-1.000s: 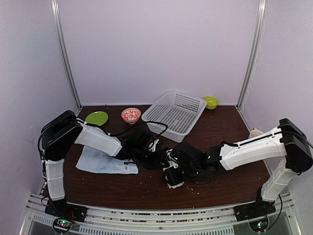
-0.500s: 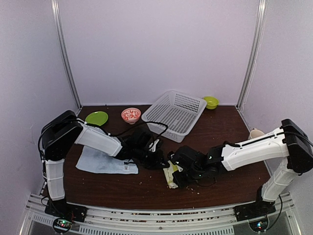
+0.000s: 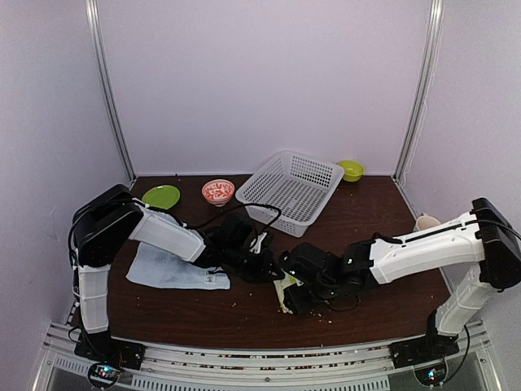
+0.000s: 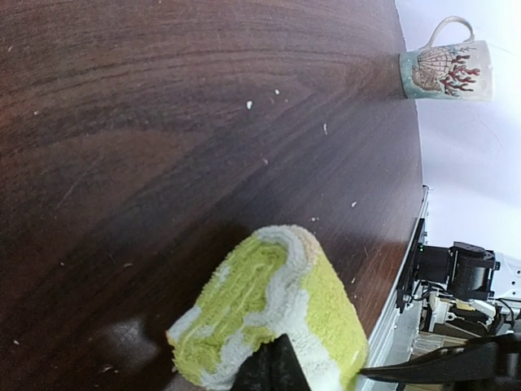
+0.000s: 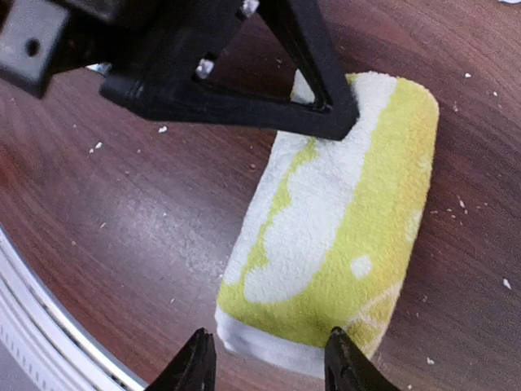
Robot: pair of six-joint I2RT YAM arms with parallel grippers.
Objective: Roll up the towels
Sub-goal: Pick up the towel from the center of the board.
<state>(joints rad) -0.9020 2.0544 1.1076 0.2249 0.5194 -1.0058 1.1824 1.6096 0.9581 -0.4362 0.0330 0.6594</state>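
Note:
My right gripper should next grab the rolled lime-green towel [image 3: 286, 307] [image 5: 275, 332] around its middle, so the towel stays rolled while I set it in the basket.
The lime-green towel [image 3: 284, 294] lies rolled up at the table's middle front, its white print showing on the roll [image 5: 334, 236]. My right gripper [image 3: 293, 300] is open, its fingertips [image 5: 269, 342] straddling the roll's near end. My left gripper [image 3: 267, 266] is shut, and its black tip [image 5: 338, 126] presses on the roll's far end [image 4: 269, 314]. To the left, the pale blue towel [image 3: 172, 270] lies flat under the left arm.
A white mesh basket [image 3: 249, 192] stands at the back middle, with a red patterned bowl [image 3: 217, 191] and a green plate [image 3: 161, 196] to its left. A small green bowl [image 3: 351, 169] sits back right. A printed mug [image 4: 446, 71] stands by the right wall.
My right gripper has shifted slightly over the roll, uncovering more of the green towel. It now stands open at the roll's near end. The left arm has barely moved.

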